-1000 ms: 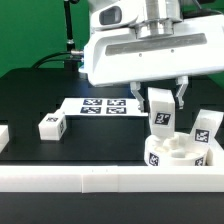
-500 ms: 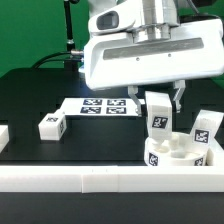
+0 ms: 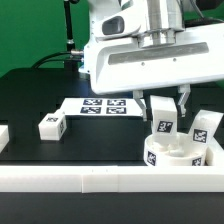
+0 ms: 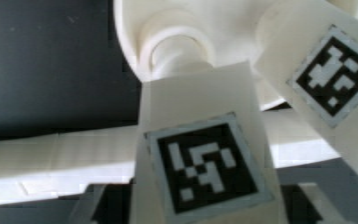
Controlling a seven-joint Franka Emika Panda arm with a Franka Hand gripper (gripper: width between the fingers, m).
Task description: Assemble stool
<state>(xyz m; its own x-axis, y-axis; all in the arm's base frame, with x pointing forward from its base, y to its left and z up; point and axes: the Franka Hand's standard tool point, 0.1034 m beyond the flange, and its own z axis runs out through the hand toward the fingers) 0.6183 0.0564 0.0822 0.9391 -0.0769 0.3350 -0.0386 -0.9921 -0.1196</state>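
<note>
The white tagged leg (image 3: 164,122) stands upright with its lower end in the round seat disc, so it is time for my gripper to release the leg.
The white round seat disc (image 3: 176,155) lies at the exterior view's right, against the front rail. My gripper (image 3: 165,108) is shut on a white tagged leg (image 3: 164,122) and holds it upright with its lower end at the seat. A second leg (image 3: 205,130) stands tilted at the seat's right side. A third leg (image 3: 50,125) lies loose on the table at the left. In the wrist view the held leg (image 4: 197,160) fills the middle between my gripper's (image 4: 202,208) fingers, with the seat (image 4: 179,45) and the second leg (image 4: 336,70) beyond it.
The marker board (image 3: 100,105) lies flat on the black table behind the seat. A long white rail (image 3: 90,180) runs along the front edge, and it also shows in the wrist view (image 4: 51,155). A white piece (image 3: 3,135) sits at the far left.
My gripper has carried the held leg down and slightly to the exterior view's right, closer onto the seat. The other legs have not moved.
</note>
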